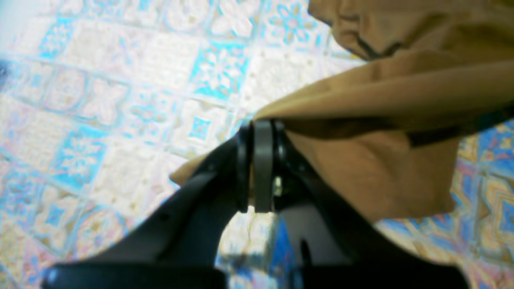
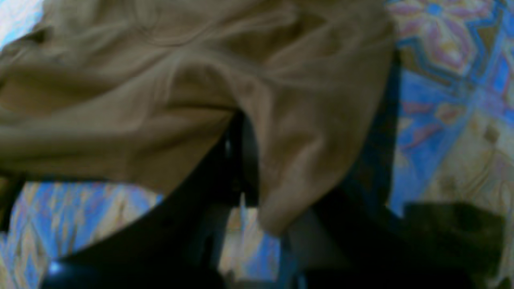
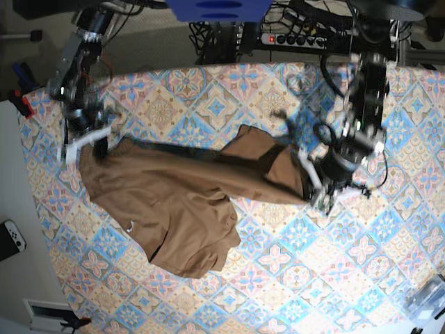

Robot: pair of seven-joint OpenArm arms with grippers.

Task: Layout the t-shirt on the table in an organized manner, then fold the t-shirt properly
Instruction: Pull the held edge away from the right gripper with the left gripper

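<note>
My left fingers are holding the taut edge (image 3: 274,193) above the patterned table. My left gripper should keep holding the t-shirt (image 3: 181,202) and lower about 3 cm first, then let go.
The brown t-shirt (image 3: 181,202) is stretched across the patterned table (image 3: 292,264) between my two arms, its lower part bunched on the cloth, with a small white tag (image 3: 130,226). My left gripper (image 3: 314,189) at the base view's right is shut on one fabric edge. Its wrist view shows the jaws pressed together (image 1: 261,128) with the t-shirt (image 1: 401,92) pulled taut from them over the table (image 1: 120,100). My right gripper (image 3: 85,145) at the left is shut on the other end. In its wrist view the t-shirt (image 2: 160,100) drapes over the closed gripper (image 2: 241,132).
A power strip (image 3: 299,38) and cables lie beyond the table's far edge, beside a blue object (image 3: 219,8). A red clamp (image 3: 24,104) sits at the left edge. A white controller (image 3: 12,236) lies off the table at left, and a clear plastic item (image 3: 427,299) is at bottom right.
</note>
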